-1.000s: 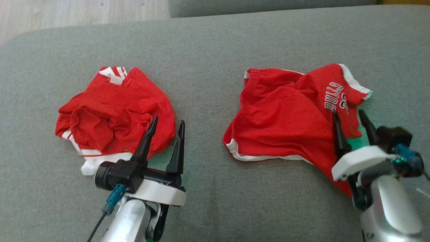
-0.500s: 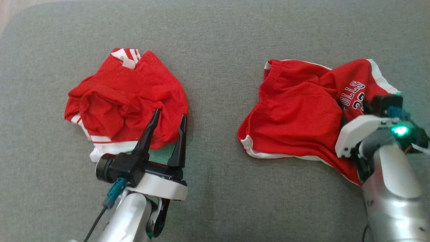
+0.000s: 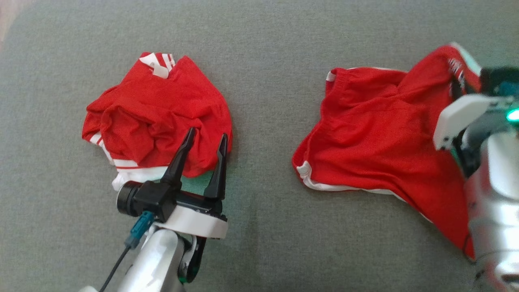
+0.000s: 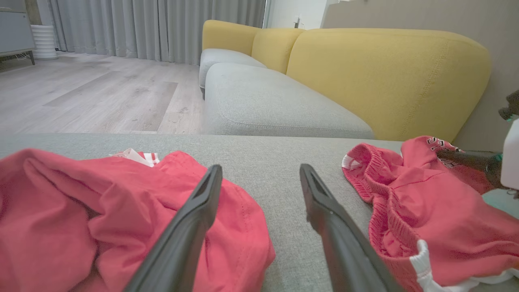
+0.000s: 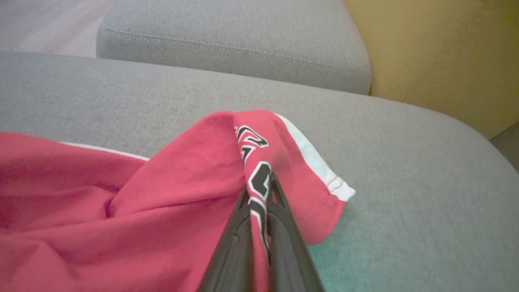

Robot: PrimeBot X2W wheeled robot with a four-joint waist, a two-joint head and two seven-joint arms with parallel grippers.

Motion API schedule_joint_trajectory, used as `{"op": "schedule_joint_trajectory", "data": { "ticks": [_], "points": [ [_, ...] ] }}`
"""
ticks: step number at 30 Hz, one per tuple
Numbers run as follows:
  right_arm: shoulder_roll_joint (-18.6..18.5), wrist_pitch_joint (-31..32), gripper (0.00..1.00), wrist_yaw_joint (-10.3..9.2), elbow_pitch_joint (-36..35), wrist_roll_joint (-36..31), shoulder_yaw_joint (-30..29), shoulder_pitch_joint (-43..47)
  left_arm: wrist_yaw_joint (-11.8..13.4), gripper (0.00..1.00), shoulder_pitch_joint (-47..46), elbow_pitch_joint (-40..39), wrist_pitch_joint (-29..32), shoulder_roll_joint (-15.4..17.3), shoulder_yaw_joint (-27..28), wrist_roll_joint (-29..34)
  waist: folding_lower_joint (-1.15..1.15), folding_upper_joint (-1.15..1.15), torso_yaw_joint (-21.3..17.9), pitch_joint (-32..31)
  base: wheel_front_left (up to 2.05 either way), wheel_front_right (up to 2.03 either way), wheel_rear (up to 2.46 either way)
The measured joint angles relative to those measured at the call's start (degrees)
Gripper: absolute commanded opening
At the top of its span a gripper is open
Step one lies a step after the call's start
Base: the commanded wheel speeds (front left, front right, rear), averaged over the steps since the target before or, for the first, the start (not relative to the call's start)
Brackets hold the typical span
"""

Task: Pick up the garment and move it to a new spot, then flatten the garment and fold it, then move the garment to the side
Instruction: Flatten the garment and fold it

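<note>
My left gripper should next grab the garment by its white-trimmed waistband corner (image 3: 304,170), since that edge of the garment stands up while its red body (image 3: 372,143) lies slack on the cushion.
The garment (image 3: 377,134), red shorts with white trim and black-and-white lettering, lies on the right of the grey cushion (image 3: 263,61). My right gripper (image 5: 259,183) is shut on its lettered corner, and that fold (image 5: 251,142) stands pulled up off the cushion. The rest of the garment (image 5: 81,211) trails flat to the left. In the head view the right wrist (image 3: 466,113) covers the fingers. My left gripper (image 3: 207,134) is open and holds nothing. Its fingertips (image 4: 213,178) hover over the near right edge of a second crumpled red garment (image 3: 158,117).
A bare strip of cushion (image 4: 279,162) separates the two garments. Beyond the cushion's far edge stand a grey seat (image 4: 275,105) with a yellow backrest (image 4: 385,81), and wooden floor (image 4: 101,93) to the left. The cushion's rounded right end (image 5: 466,170) lies past the gripped corner.
My right gripper has shut on the garment's lettered corner and lifted it up and to the right. The head camera has tilted, shifting the whole picture. The left arm has held still.
</note>
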Motion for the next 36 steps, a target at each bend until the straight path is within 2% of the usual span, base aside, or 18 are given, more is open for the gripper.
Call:
{"op": "schedule_joint_trajectory", "data": {
  "ticks": [13, 14, 15, 20, 28, 33, 36],
  "points": [
    [-8.36, -0.30, 0.00, 0.00, 9.12, -0.36, 4.30, -15.56, -0.96, 1.00, -3.23, -0.11, -0.01, -0.49, -0.98, 0.00, 0.00, 0.00, 3.23, 3.48, 0.00, 0.00, 0.00],
    [-8.53, -0.89, 0.87, 0.00, 10.03, 0.21, 4.48, -16.75, -0.96, 1.00, -3.27, -0.11, -0.01, -0.52, -0.97, -0.01, 0.00, 0.00, 3.51, 3.80, 0.00, 0.00, 0.00],
    [-8.66, -0.94, 1.00, 0.00, 11.31, 0.97, 4.54, -17.89, -0.96, 1.00, -3.27, -0.09, -0.01, -0.57, -0.98, -0.01, 0.01, 0.00, 3.81, 4.06, 0.00, 0.00, 0.00],
    [-9.22, -3.10, 1.00, 0.00, 15.62, 2.79, 5.75, -20.52, -0.93, 1.00, -3.38, -0.05, -0.01, -0.69, -0.86, -0.01, 0.01, 0.00, 4.41, 4.29, 0.00, 0.00, 0.00],
    [-8.58, -10.46, 1.00, 0.00, 17.15, 6.10, 7.47, -20.11, -0.92, 1.00, -3.38, -0.15, -0.01, -0.86, 0.22, -0.01, 0.00, 0.00, 2.17, 1.76, 0.00, 0.00, 0.00],
    [-5.20, -17.97, 1.00, 0.00, 12.62, 10.42, 7.94, -14.67, -0.87, 1.00, -3.10, -0.93, -0.01, -0.89, 1.54, -0.01, -0.01, 0.00, -0.68, -0.69, 0.00, 0.00, 0.00],
    [-2.07, -19.92, 1.00, 0.00, 7.36, 13.33, 7.78, -8.23, -0.86, 1.00, -2.59, -1.35, -0.01, -0.91, 2.25, -0.01, -0.01, 0.00, -2.59, -2.30, 0.00, 0.00, 0.00]
  ]
}}
